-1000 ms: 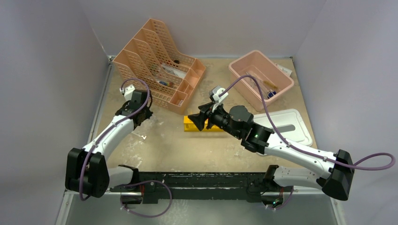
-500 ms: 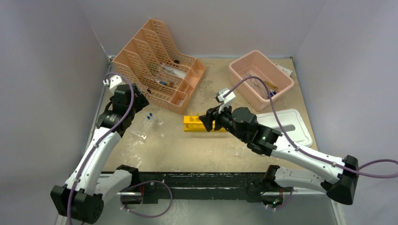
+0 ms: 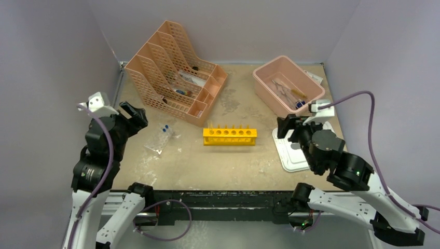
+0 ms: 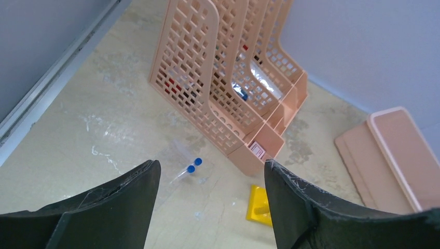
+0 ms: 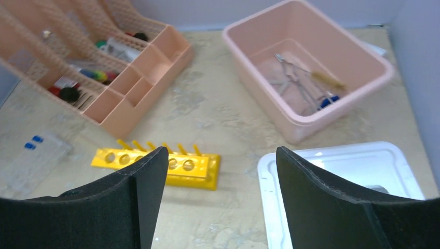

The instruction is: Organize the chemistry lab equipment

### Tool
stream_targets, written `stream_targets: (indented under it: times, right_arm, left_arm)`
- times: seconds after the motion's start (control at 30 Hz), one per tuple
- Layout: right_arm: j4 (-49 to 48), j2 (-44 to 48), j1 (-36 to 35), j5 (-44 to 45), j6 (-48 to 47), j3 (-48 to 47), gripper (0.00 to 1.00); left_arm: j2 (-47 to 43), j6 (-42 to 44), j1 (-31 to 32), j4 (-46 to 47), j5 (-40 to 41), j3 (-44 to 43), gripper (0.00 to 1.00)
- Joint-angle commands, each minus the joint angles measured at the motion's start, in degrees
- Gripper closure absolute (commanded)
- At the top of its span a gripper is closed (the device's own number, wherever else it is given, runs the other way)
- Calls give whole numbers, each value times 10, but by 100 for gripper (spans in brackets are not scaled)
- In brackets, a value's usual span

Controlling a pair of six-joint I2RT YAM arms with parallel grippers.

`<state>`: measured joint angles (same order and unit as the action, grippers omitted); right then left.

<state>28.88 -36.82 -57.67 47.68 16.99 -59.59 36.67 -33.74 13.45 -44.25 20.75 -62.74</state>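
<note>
I should next grip the white lid's rack-side corner (image 3: 276, 133) (image 5: 267, 162) near the pink tub with my right gripper. That leaves the lid's edge free for handing it over to my left gripper.
The yellow test-tube rack (image 3: 229, 136) lies mid-table with its row of holes facing up; it also shows as the rack (image 5: 161, 165) and the rack's end (image 4: 261, 205). Two thin blue-capped tubes (image 3: 165, 128) rest in a clear bag on the table left of it, caps (image 4: 194, 165) toward the organizer. Metal tongs (image 5: 293, 78) and a small blue piece (image 5: 328, 101) lie inside the pink tub (image 3: 311, 96). My left gripper (image 3: 134, 116) hangs open, raised at the left edge, nothing between its fingers (image 4: 129, 202). My right gripper (image 3: 284, 127) is open over the lid's left side.
The peach mesh organizer (image 3: 174, 70) stands at the back left with small items in its compartments. The white lid (image 3: 298, 155) lies flat in front of the pink tub, partly under my right arm. Grey walls close in both sides and the back.
My left gripper opened and pulled back to the left, leaving the tubes on the table. My right gripper drew away rightward from the rack and opened wider.
</note>
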Motion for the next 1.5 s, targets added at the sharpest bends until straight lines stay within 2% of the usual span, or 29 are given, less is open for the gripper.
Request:
stream_targets:
  times: [0.0,0.1,0.27,0.37,0.43,0.57,0.7,0.8,0.93,1.1,1.17,1.47]
  right_arm:
    - [125,-9,2,128,67,-37,20]
    - [203,-40,2,142,167,-51,20]
    - [206,-84,24,121,196,-38,18]
    - [136,-108,93,55,133,-16,18]
    - [85,-127,180,-29,100,5,18]
    - [21,-196,299,-171,89,56,22]
    - [-55,-258,351,-211,99,105,27]
    - [-113,-312,387,-237,112,122,26]
    - [-175,-374,402,-259,122,137,27]
    - [-250,-436,403,-271,118,157,47]
    - [-251,-465,403,-268,120,148,51]
    - [-219,-521,403,-235,165,138,53]
  left_arm:
    - [-13,26,-4,-8,-31,-25,27]
    - [-13,26,-4,2,-63,-23,27]
    - [-14,30,-4,19,-70,-24,25]
    - [-14,33,-4,25,-74,-24,24]
    - [-12,33,-4,27,-76,-24,24]
    - [-10,32,-4,34,-80,-21,24]
    - [-3,36,-4,42,-102,-19,24]
    - [8,44,-4,44,-116,-17,23]
    - [13,48,-4,56,-138,-8,23]
    - [12,58,-4,59,-144,-10,22]
    - [12,61,-4,57,-143,-13,22]
    - [17,62,-4,52,-137,-13,22]
